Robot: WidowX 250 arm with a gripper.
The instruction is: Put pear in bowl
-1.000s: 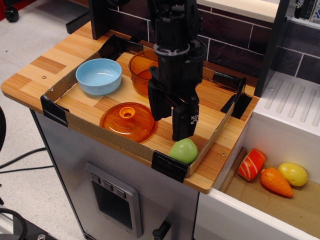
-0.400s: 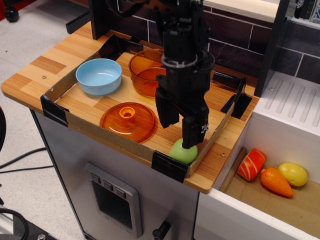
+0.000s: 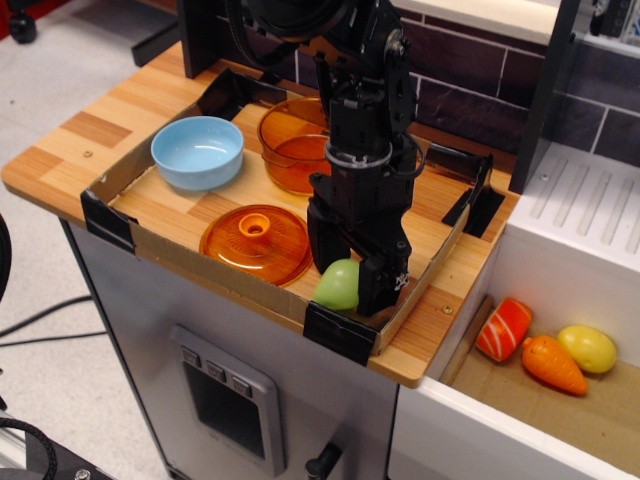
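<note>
The light green pear should go in the light blue bowl [image 3: 197,152], so my gripper should next grab the pear by its rounded body [image 3: 338,287].
The light green pear [image 3: 338,285] lies at the front right corner of the cardboard tray [image 3: 125,170]. My black gripper [image 3: 352,280] is lowered over it. The jaws stand apart, one on each side of the pear. The right finger [image 3: 385,280] touches the pear's right side and the left finger is partly hidden behind it. The light blue bowl [image 3: 197,152] stands empty at the tray's back left, well apart from the gripper.
A flat orange lid [image 3: 256,242] lies just left of the pear. A transparent orange pot [image 3: 293,140] stands behind the gripper. A low tray wall with black tape [image 3: 338,333] runs in front of the pear. Toy foods [image 3: 545,355] lie in a lower bin at the right.
The gripper has moved right and down onto the pear. The pear has shifted left, from beside the right finger to between the two fingers.
</note>
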